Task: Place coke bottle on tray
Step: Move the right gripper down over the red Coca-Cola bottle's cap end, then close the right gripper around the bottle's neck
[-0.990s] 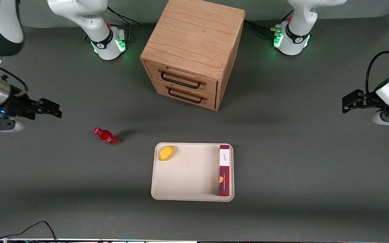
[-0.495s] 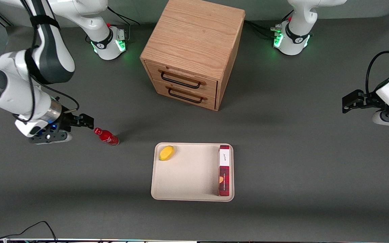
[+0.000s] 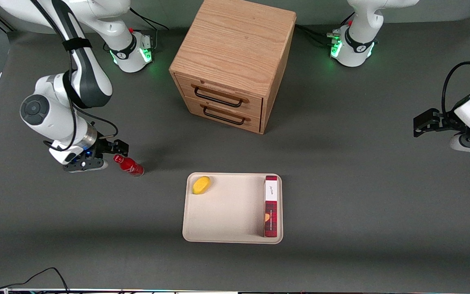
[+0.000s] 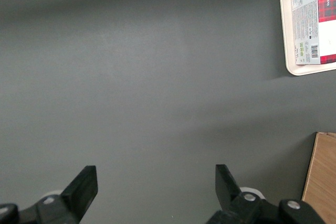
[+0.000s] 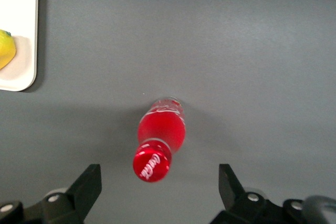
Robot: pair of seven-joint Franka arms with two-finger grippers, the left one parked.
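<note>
My right gripper picks up the coke bottle by its red cap end [image 3: 118, 159] next, to place it on the tray [image 3: 222, 232].
The small red coke bottle [image 3: 129, 165] stands upright on the dark table, toward the working arm's end, apart from the beige tray [image 3: 222, 232]. In the right wrist view I look down on its red cap [image 5: 151, 164] and body [image 5: 161, 127]. My right gripper [image 3: 117, 148] hovers just above the bottle's cap, open and empty; in the right wrist view the gripper [image 5: 159, 187] has its two black fingers wide apart with the cap between them and slightly ahead. A corner of the tray [image 5: 23, 77] shows there too.
On the tray lie a yellow lemon [image 3: 201, 185] and a long red plaid box [image 3: 271, 206]. A wooden drawer cabinet [image 3: 231, 61] stands farther from the front camera than the tray. The tray's corner and box also show in the left wrist view [image 4: 290, 51].
My right gripper has come in from the table's edge toward the bottle and now sits over its cap. The bottle, tray and its contents have not moved.
</note>
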